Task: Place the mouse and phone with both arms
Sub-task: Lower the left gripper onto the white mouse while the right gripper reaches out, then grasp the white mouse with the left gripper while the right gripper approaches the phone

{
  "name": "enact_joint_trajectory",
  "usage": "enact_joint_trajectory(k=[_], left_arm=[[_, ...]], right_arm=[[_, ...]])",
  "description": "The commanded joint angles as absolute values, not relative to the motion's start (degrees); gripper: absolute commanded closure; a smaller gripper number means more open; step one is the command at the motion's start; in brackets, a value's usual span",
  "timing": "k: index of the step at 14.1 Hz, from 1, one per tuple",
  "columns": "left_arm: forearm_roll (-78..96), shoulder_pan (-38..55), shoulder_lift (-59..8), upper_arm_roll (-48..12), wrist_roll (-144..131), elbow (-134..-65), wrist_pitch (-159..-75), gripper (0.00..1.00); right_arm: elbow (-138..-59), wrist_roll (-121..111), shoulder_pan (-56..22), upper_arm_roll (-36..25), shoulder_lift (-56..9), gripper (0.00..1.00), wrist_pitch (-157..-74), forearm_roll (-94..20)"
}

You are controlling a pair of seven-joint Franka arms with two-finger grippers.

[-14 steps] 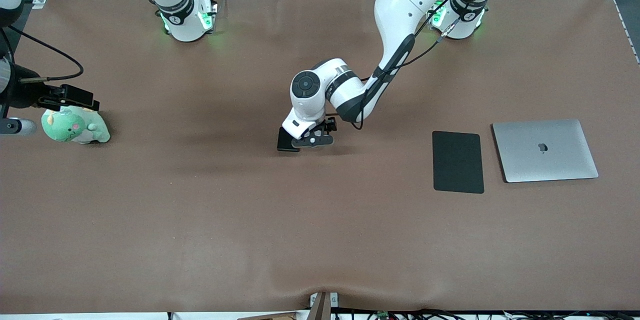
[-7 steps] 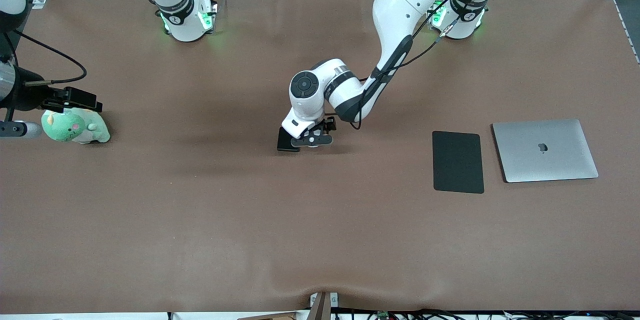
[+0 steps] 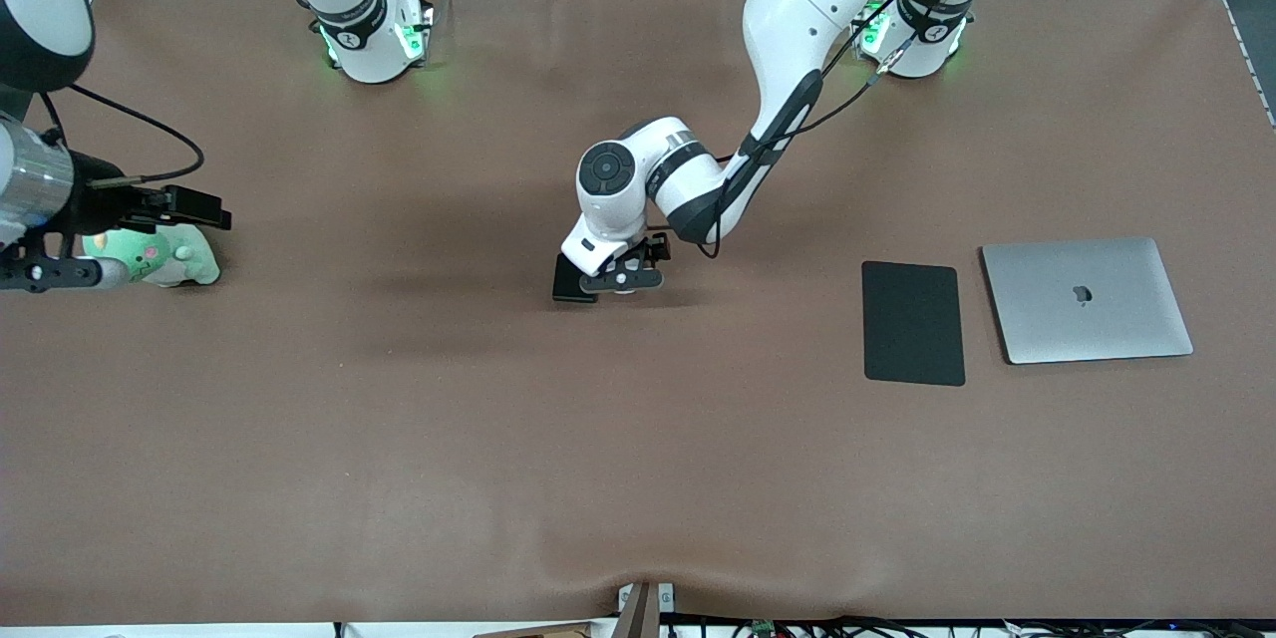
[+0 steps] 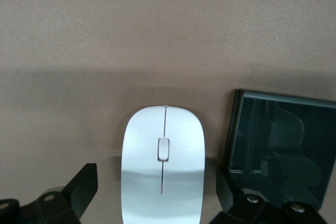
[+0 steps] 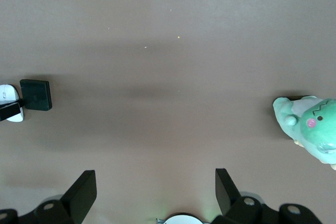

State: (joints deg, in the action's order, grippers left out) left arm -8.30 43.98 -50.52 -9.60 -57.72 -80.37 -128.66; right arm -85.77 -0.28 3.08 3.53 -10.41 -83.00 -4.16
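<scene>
My left gripper is ready to close now, which would catch the white mouse, since the fingers sit on either side of the mouse in the left wrist view.
The white mouse [image 4: 163, 171] lies on the brown table between the open fingers of my left gripper [image 4: 156, 192], one finger on each side with a small gap. In the front view the left gripper [image 3: 620, 281] is low over mid-table and hides the mouse. The black phone [image 3: 568, 279] lies flat right beside the mouse, toward the right arm's end; it also shows in the left wrist view [image 4: 283, 145]. My right gripper [image 3: 50, 271] is open and empty, high above the table's right-arm end near a green plush. The right wrist view shows the mouse [image 5: 10, 103] and phone [image 5: 35, 94] far off.
A green plush toy [image 3: 164, 259] sits at the right arm's end, also in the right wrist view [image 5: 310, 127]. A flat black mouse pad [image 3: 913, 322] and a closed silver laptop [image 3: 1087, 299] lie side by side toward the left arm's end.
The right arm's hand has shifted a little toward mid-table and now covers more of the plush. The left gripper has stayed over the mouse, barely moving.
</scene>
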Motion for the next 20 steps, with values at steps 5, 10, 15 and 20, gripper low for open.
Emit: enact_joint_trajectory(k=[5, 10, 15, 20], left_arm=[[-10.37, 44.12, -51.15, -9.14, -58.09, -78.93, -129.02, 0.0], [-10.28, 44.12, -51.42, -9.23, -58.27, -78.93, -129.02, 0.13], [-9.85, 44.38, -51.77, -9.23, -58.27, -79.28, -128.85, 0.29], [-9.14, 43.95, -51.07, -9.4, -58.8, -79.28, -127.45, 1.0]], right_arm=[[-85.43, 0.18, 1.94, 3.52, -11.25, 0.0, -82.53, -4.39], [-85.69, 0.87, -1.49, 3.52, -12.65, 0.0, -83.93, -5.71], [-85.78, 4.12, -4.91, 3.52, -14.23, 0.0, -85.95, -5.8], [-85.78, 7.9, -7.38, 3.52, -16.17, 0.0, -88.59, -6.41]])
